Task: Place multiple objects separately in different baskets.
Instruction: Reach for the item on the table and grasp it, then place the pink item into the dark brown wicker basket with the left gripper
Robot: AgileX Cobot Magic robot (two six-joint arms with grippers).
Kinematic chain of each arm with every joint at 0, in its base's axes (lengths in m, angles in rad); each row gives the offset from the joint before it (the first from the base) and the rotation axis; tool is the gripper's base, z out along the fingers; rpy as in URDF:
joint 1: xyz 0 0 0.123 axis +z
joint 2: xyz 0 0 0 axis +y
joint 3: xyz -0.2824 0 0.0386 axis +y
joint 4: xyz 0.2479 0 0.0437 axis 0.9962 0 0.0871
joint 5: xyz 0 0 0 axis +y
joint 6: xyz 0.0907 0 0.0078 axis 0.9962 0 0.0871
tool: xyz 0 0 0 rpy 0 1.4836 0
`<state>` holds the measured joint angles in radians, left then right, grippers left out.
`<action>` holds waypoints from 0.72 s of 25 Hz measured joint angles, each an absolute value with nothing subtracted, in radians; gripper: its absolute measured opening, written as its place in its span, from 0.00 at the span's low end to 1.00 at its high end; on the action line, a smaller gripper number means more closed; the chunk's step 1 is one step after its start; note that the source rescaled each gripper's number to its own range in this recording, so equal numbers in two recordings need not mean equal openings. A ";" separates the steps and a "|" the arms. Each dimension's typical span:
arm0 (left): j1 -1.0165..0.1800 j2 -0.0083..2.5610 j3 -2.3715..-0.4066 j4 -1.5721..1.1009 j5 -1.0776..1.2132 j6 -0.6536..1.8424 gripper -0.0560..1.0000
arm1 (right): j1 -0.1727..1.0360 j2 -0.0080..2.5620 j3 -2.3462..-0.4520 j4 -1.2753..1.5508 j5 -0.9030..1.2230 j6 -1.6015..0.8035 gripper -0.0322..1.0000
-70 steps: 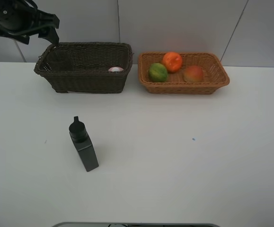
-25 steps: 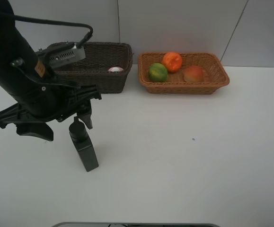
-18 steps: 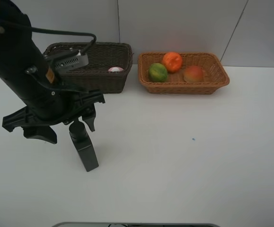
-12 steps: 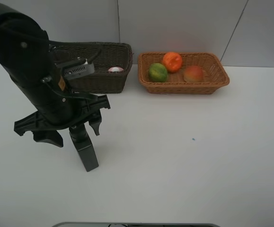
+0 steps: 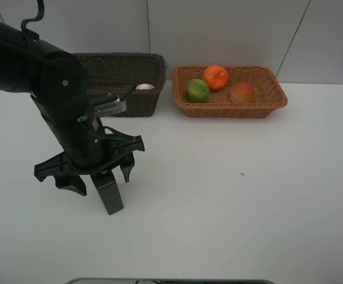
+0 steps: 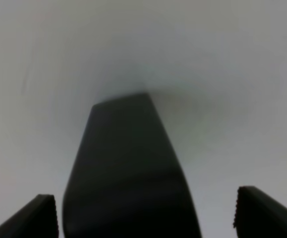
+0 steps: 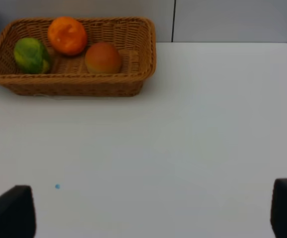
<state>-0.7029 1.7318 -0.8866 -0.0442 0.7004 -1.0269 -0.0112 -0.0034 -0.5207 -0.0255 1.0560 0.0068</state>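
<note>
My left gripper's fingers reach down on either side of the black bottle, low over the white table, so closing now would catch the bottle.
The black square bottle point(image 5: 111, 196) lies on the white table, front left. My left gripper point(image 5: 98, 177) is open and low over it, one finger on each side; the arm hides the bottle's cap end. In the left wrist view the bottle point(image 6: 128, 168) lies between the open fingertips point(image 6: 40, 217). The dark brown basket point(image 5: 144, 68) holds a small pink-white item point(image 5: 145, 87); I cannot tell which one it is. The light tan basket point(image 5: 218, 107) holds the orange point(image 5: 215, 76), green fruit point(image 5: 198, 90) and peach point(image 5: 242, 92). My right gripper point(image 7: 148, 213) is open and empty over bare table.
The left arm covers much of the dark basket's left part. A small blue speck point(image 5: 241, 174) marks the table right of centre. A grey wall stands close behind both baskets. The right arm is out of the high view.
My left arm has come from above the dark basket forward and down to the black bottle. Its open fingers now straddle the bottle. The bottle and fruits have not moved.
</note>
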 joint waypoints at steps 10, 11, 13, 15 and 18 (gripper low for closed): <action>-0.703 1.735 -0.887 -0.075 0.682 -1.027 0.64 | -0.011 -0.003 -0.521 -0.026 1.056 0.007 1.00; -0.703 1.735 -0.887 -0.073 0.682 -1.027 0.55 | -0.011 -0.003 -0.521 -0.026 1.056 0.007 1.00; -0.703 1.736 -0.889 -0.073 0.686 -1.027 0.47 | -0.011 -0.003 -0.521 -0.026 1.056 0.007 1.00; -0.703 1.736 -0.889 -0.073 0.686 -1.027 0.47 | -0.011 -0.003 -0.521 -0.026 1.056 0.007 1.00; -0.703 1.736 -0.889 -0.074 0.686 -1.027 0.47 | -0.011 -0.003 -0.521 -0.026 1.056 0.007 1.00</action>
